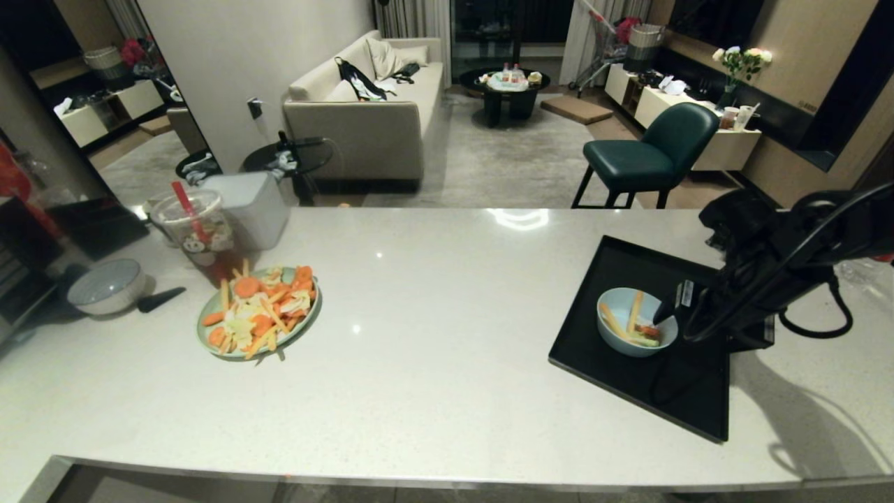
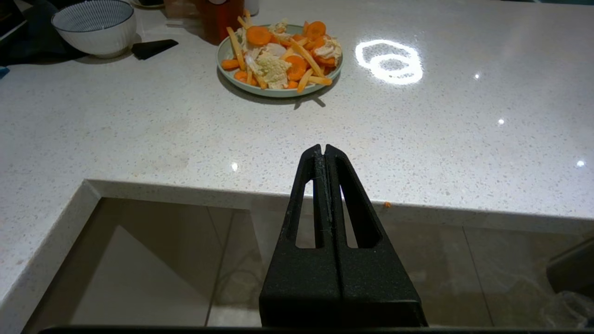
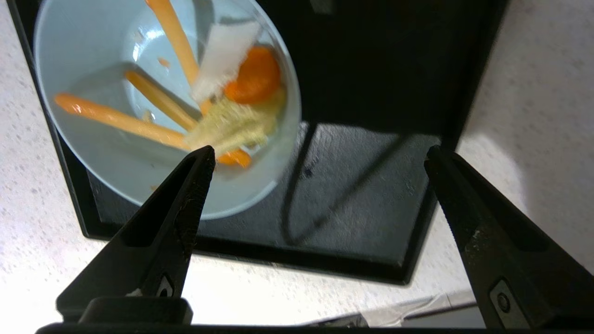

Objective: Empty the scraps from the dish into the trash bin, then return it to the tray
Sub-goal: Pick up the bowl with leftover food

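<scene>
The dish's scraps should go into the trash bin, so my right gripper needs to grab the dish by its rim (image 1: 675,334) (image 3: 297,125) beside the pale cabbage next.
The dish (image 1: 617,304), a small light-blue bowl, stands on the black tray (image 1: 628,391) at the right of the counter. The scraps (image 1: 634,320), yellow and orange sticks with pale bits, lie inside it. My right gripper (image 1: 672,309) hovers open just over the dish's right rim. In the right wrist view the dish (image 3: 116,176) with the scraps (image 3: 222,125) lies by one fingertip (image 3: 204,160), and bare tray (image 3: 362,195) fills the wide gap of the right gripper (image 3: 319,153). Nothing is held. My left gripper (image 2: 323,148) is shut and parked just past the counter's front edge. The trash bin is partly in view at the lower right of the left wrist view.
A pale-green plate of carrot slices (image 1: 258,311) sits left of centre on the white counter (image 1: 447,293). Behind it stand a drink cup with a red straw (image 1: 199,237) and a white box (image 1: 251,206). A grey-white bowl (image 1: 106,286) is at far left.
</scene>
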### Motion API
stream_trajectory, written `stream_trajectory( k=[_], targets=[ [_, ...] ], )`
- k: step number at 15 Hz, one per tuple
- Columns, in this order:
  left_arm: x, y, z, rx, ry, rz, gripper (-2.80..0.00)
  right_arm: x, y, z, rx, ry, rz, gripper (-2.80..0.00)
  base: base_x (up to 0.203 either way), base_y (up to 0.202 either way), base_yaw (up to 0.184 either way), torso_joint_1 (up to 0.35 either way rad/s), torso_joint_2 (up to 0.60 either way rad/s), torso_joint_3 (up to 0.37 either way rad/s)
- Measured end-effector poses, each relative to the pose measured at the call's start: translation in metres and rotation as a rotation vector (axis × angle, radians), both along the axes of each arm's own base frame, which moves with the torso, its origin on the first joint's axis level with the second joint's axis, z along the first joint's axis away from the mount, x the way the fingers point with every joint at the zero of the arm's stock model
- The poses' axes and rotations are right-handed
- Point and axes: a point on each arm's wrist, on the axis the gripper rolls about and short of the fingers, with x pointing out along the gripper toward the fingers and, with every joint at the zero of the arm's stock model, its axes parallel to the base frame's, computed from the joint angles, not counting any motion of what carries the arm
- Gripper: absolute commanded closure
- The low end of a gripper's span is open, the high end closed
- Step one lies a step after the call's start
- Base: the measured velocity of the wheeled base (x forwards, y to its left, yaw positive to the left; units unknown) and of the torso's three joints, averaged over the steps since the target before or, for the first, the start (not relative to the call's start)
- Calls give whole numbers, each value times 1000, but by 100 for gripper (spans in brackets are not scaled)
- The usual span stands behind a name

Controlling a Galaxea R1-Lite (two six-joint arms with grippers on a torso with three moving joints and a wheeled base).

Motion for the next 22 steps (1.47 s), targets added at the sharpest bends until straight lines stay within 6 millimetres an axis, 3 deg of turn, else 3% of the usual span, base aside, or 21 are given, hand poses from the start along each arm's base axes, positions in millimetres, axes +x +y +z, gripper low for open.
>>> stream_trajectory(
  k=[5, 15, 16, 22],
  targets=[
    [0, 0, 0, 0, 0, 1, 0, 16, 2, -15, 24, -25, -40, -280, 0, 0, 0, 0, 0, 0],
    [0, 0, 0, 0, 0, 0, 0, 20, 7, -30, 20, 17, -33, -280, 0, 0, 0, 0, 0, 0],
    [0, 0, 0, 0, 0, 0, 0, 20, 7, -30, 21, 19, -35, 0, 0, 0, 0, 0, 0, 0],
    [0, 0, 0, 0, 0, -1, 0, 21, 18, -36, 0, 27, -58, 0, 0, 0, 0, 0, 0, 0]
  ],
)
